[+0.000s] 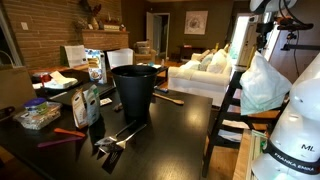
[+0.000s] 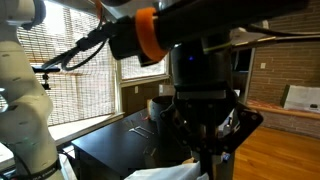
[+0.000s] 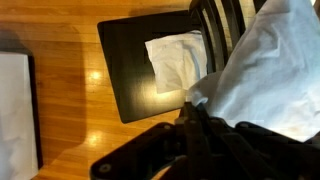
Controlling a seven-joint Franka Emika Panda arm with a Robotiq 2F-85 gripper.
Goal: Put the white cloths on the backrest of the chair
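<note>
The white cloth's lower folds spread across the chair's backrest (image 1: 229, 100) (image 3: 225, 20) below my fingers, so my gripper lets go of the white cloth next.
My gripper (image 3: 188, 100) is shut on a white cloth (image 3: 265, 70) and holds it by its upper end, with its lower folds spread across the black chair's backrest (image 3: 225, 20). In an exterior view the cloth (image 1: 262, 82) hangs from the gripper (image 1: 265, 48) down onto the top of the backrest (image 1: 229, 100). A second white cloth (image 3: 175, 60) lies crumpled on the chair's black seat (image 3: 125, 60). In an exterior view the gripper (image 2: 205, 130) fills the middle of the picture, and a bit of white cloth (image 2: 160, 174) shows at the bottom edge.
A dark table (image 1: 170, 130) stands next to the chair with a black bucket (image 1: 135, 88), packets and utensils on it. A white sofa (image 1: 205, 70) is behind. The floor is wood (image 3: 70, 110).
</note>
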